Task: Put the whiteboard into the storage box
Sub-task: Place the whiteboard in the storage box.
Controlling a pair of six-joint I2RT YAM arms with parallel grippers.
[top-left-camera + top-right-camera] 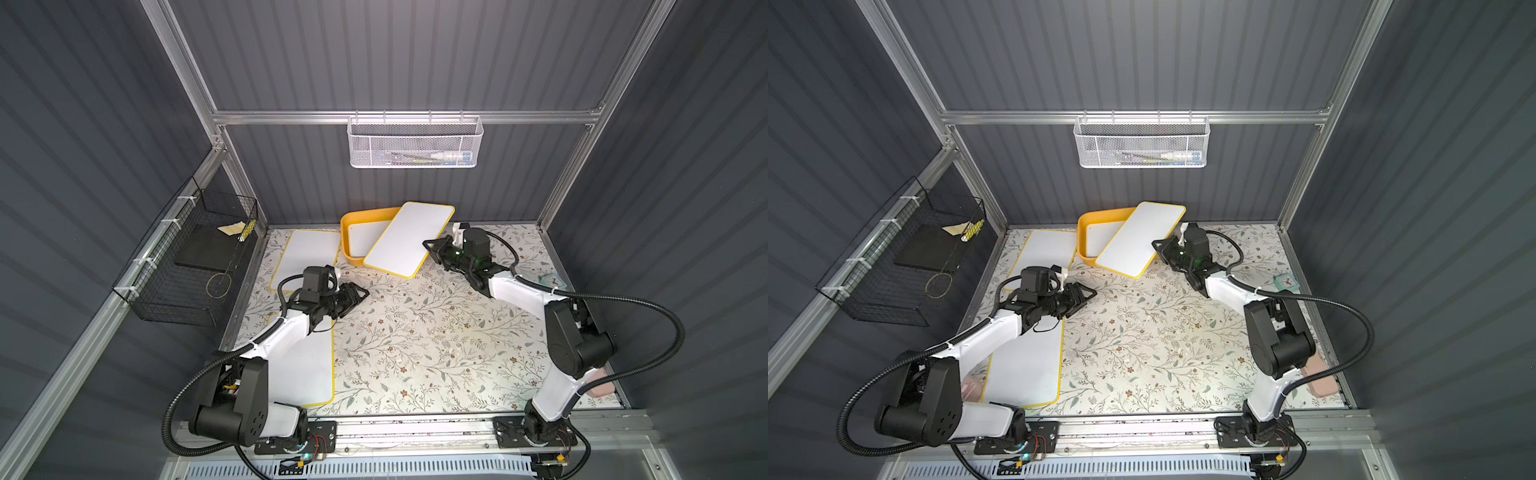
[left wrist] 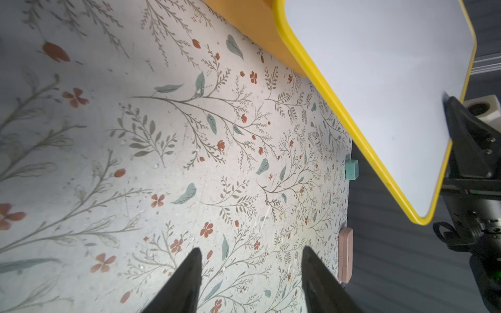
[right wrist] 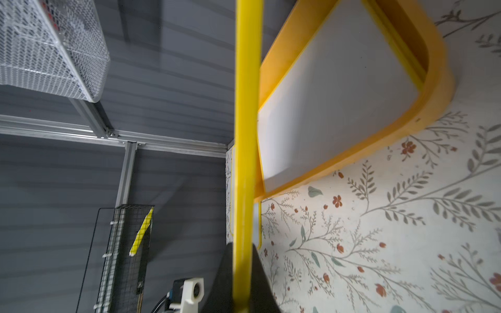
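The yellow-rimmed whiteboard's near edge (image 1: 389, 272) hangs at an angle past the storage box's front rim. My right gripper should turn it, move it about 10 cm across, over the box, and lower it about 5 cm next, before opening to let go.
A yellow-rimmed whiteboard (image 1: 409, 239) (image 1: 1140, 239) slants over the right part of the yellow-orange storage box (image 1: 353, 218) (image 1: 1089, 219) at the back of the table. My right gripper (image 1: 430, 245) (image 3: 241, 271) is shut on the board's right edge, which shows as a yellow strip (image 3: 245, 135) in the right wrist view. Another white board (image 1: 365, 239) (image 3: 339, 103) lies inside the box. My left gripper (image 1: 361, 293) (image 2: 252, 252) hovers over the bare table in front of the box, open and holding nothing.
Two more whiteboards lie flat on the left, one (image 1: 309, 257) beside the box and one (image 1: 307, 365) under the left arm. A black wire basket (image 1: 187, 266) hangs left, a white mesh basket (image 1: 413, 143) on the back wall. A teal clock (image 1: 552, 282) and a pink box (image 1: 602, 384) sit at the right edge.
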